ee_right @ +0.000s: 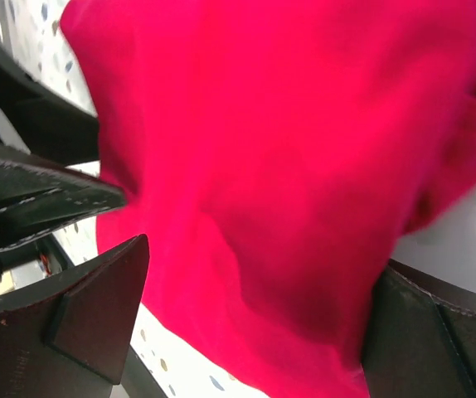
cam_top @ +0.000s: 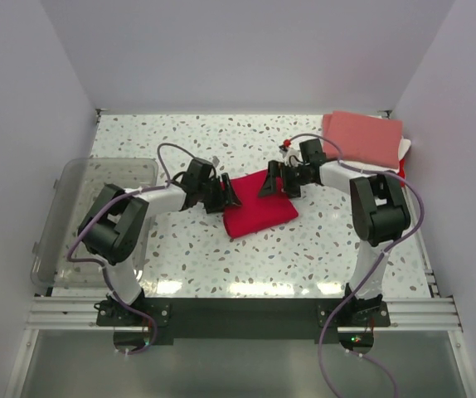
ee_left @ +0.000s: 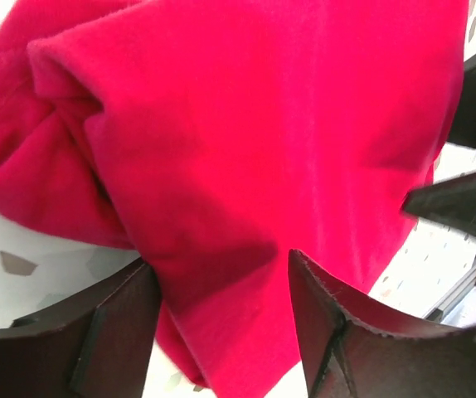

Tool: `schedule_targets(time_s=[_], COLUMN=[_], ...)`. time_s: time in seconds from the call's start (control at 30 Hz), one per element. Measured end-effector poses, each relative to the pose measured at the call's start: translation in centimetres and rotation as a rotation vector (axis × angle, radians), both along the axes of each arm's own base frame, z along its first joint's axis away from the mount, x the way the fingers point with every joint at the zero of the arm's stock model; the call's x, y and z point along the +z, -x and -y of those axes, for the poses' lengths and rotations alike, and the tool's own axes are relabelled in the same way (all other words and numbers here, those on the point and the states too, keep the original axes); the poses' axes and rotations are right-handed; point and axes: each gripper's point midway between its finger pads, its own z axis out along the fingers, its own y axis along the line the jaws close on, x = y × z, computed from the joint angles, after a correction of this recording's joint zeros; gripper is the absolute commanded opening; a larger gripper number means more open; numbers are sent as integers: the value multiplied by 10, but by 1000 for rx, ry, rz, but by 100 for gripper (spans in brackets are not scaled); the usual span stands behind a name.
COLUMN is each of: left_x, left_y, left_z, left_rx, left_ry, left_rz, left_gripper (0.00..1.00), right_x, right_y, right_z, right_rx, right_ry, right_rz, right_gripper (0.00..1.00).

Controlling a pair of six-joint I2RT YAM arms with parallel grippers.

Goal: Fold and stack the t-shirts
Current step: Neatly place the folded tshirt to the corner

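Note:
I will next grab the folded crimson-red t-shirt's edge nearest the stack [cam_top: 279, 183] [ee_right: 274, 303] with my right gripper, layers together, so the t-shirt stays folded as I stack it.
A crimson-red t-shirt [cam_top: 259, 207], folded into a small rectangle, lies mid-table. My left gripper [cam_top: 224, 192] is open at its left upper edge. The left wrist view shows its fingers [ee_left: 337, 323] spread with the red cloth [ee_left: 263, 149] between them, not pinched. My right gripper [cam_top: 275, 182] is open at the shirt's upper right edge. Its fingers [ee_right: 97, 307] also stand wide apart around the cloth [ee_right: 288, 166]. A salmon-pink folded shirt [cam_top: 364, 139] tops a stack at the back right, with a white shirt's edge [cam_top: 404, 149] showing under it.
A clear plastic bin [cam_top: 64, 215] stands at the left by the left arm. White walls close in the left, back and right sides. The two grippers face each other closely over the shirt; the right one's fingers show in the left wrist view [ee_left: 462, 203].

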Motion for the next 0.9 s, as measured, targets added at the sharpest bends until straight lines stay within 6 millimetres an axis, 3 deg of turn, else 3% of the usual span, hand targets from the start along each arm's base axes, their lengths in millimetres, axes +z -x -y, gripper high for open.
schedule_targets(time_s=[0.3,0.43,0.57,0.6,0.67,0.73,0.8,0.83,0.9], left_x=[-7,-8,-9,-9,-9,-8,-8,-7,-2], left_y=[4,5,7,7,7,7,7,7,6], left_z=[9,13,15,15,16,16,17,18,22], left_rx=[-23,-32,-38,-38,-39,-40,-42,-44,-53], left_ry=[-3,-2,-3,-3,-2,-1,1,4,23], left_rz=[-9,-9,-10,-9,-9,-7,-7,-7,-2], left_gripper=[45,42,41,43,44,45,52,63,71], right_x=[0,-2,-7,-9,-12,-15,-18,-19,-20], right_y=[19,22,23,24,22,22,23,23,23], right_z=[-29,-37,-41,-40,-37,-34,-32,-31,-30], right_rx=[34,33,17,10,-10,-24,-34,-36,-40], right_ry=[-15,0,30,40,63,86,105,109,118], right_rz=[1,4,3,2,1,-5,-12,-16,-18], right_gripper=[94,84,61,50,47,33,22,9,0])
